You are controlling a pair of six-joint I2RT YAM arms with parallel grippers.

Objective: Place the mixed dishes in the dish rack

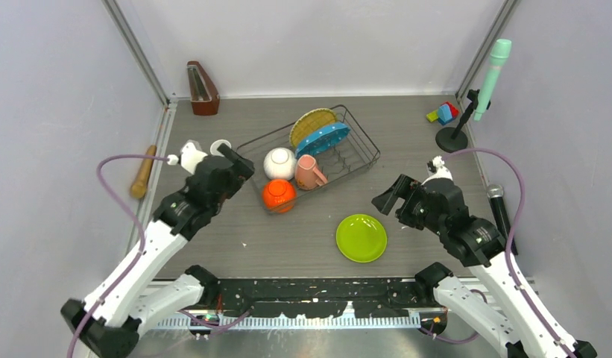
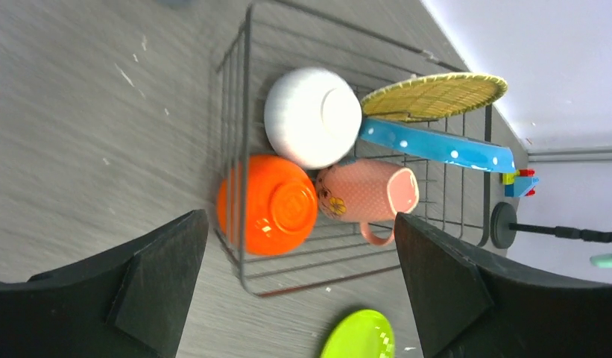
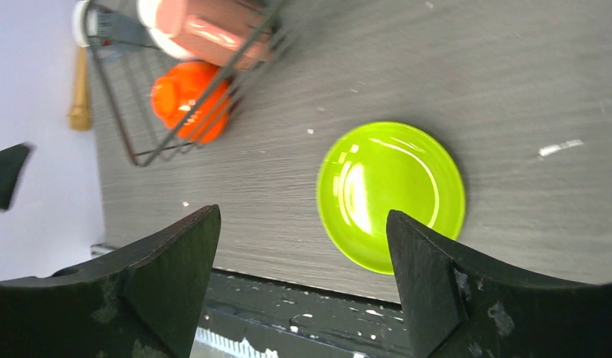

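The lime green plate (image 1: 361, 238) would stay flat on the tabletop if I lifted my right gripper now, because the gripper's fingers are wide open.
The dish rack (image 1: 360, 131) stands mid-table. In it are the yellow woven plate (image 1: 311, 125) and teal-blue plate (image 1: 323, 139) on edge, the white bowl (image 1: 279, 163), salmon-pink mug (image 1: 310, 173) and orange bowl (image 1: 279, 195). The lime green plate (image 1: 361, 238) lies flat on the table in front of the rack. A small pale mug (image 1: 219, 147) sits left of the rack, partly hidden by my left arm. My left gripper (image 1: 239, 165) is open and empty at the rack's left end (image 2: 299, 224). My right gripper (image 1: 388, 200) is open and empty above the table, right of the lime plate (image 3: 392, 194).
A wooden metronome (image 1: 202, 88) stands at the back left. Toy blocks (image 1: 443, 112) and a green microphone on a stand (image 1: 485, 82) are at the back right. A black microphone (image 1: 500, 209) lies at the right edge, a wooden stick (image 1: 144, 171) at the left.
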